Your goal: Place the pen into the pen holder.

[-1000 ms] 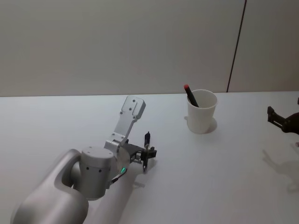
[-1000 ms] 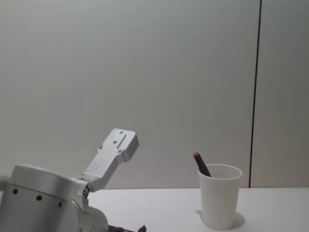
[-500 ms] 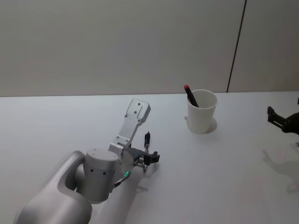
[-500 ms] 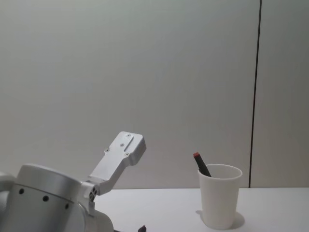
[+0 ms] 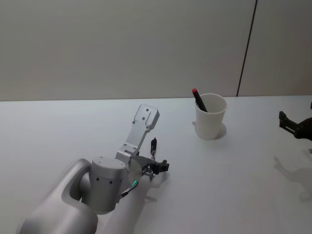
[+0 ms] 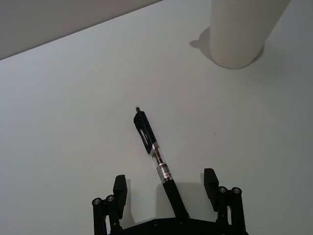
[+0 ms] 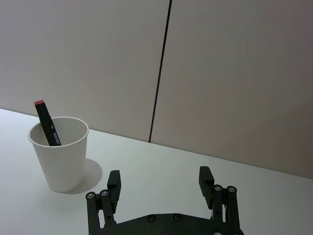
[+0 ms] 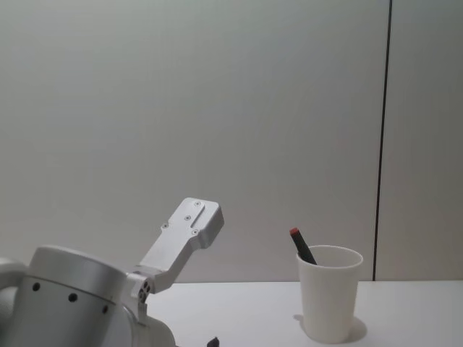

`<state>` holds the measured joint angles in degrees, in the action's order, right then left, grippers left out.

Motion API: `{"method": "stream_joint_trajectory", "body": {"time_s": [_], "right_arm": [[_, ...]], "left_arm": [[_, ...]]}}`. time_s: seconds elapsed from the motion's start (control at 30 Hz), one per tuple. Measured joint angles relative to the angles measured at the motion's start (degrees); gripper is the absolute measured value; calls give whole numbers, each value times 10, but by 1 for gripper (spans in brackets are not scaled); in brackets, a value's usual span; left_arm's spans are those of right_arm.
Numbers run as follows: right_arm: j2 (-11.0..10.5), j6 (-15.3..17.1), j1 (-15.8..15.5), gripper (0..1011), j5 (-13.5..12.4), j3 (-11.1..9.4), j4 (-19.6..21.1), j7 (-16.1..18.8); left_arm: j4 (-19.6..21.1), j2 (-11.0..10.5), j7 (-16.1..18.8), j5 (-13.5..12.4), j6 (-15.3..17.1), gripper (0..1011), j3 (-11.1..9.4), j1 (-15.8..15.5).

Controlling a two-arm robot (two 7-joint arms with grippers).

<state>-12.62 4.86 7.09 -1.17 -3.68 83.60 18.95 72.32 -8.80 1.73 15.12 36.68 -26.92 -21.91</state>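
Next, my left gripper takes hold of the pen by its black grip section (image 6: 174, 197) to place the pen into the white paper cup (image 6: 238, 34).
The pen (image 5: 154, 145) is slim and black with a clear barrel section. It lies flat on the white table, left of the pen holder. In the left wrist view the pen (image 6: 152, 147) runs between the spread fingers of my left gripper (image 6: 165, 188), which is open and low over the pen's near end (image 5: 157, 167). The pen holder (image 5: 211, 119) is a plain white paper cup (image 8: 329, 296) standing upright farther back and to the right (image 6: 242, 34). My right gripper (image 7: 160, 182) is open and parked at the table's right edge (image 5: 288, 123).
A black marker with a red cap (image 5: 198, 99) leans inside the cup (image 7: 59, 156) and sticks up above its rim (image 8: 302, 246). My left arm's large grey links (image 5: 105, 183) fill the near left. A grey wall with a dark vertical seam (image 5: 246, 48) stands behind the table.
My left arm has shifted slightly right and toward the near side, and its gripper has settled lower around the pen's near end. The pen, cup and right gripper have not moved.
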Motion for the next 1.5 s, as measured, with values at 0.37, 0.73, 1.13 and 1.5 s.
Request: {"method": "stream_joint_trajectory", "body": {"time_s": [0.37, 0.73, 1.13, 1.5], "right_arm": [[0, 0, 0, 1001, 0, 0, 0, 0], [0, 0, 0, 1002, 0, 0, 0, 0], [0, 0, 0, 1002, 0, 0, 0, 0], [0, 0, 0, 1002, 0, 0, 0, 0]], "left_arm": [[-3, 4, -1, 6, -3, 1002, 3, 0], [-10, 7, -7, 6, 1, 784, 5, -2], [-16, 9, -12, 2, 10, 392, 6, -1], [-21, 10, -16, -2, 9, 129, 8, 0]]}}
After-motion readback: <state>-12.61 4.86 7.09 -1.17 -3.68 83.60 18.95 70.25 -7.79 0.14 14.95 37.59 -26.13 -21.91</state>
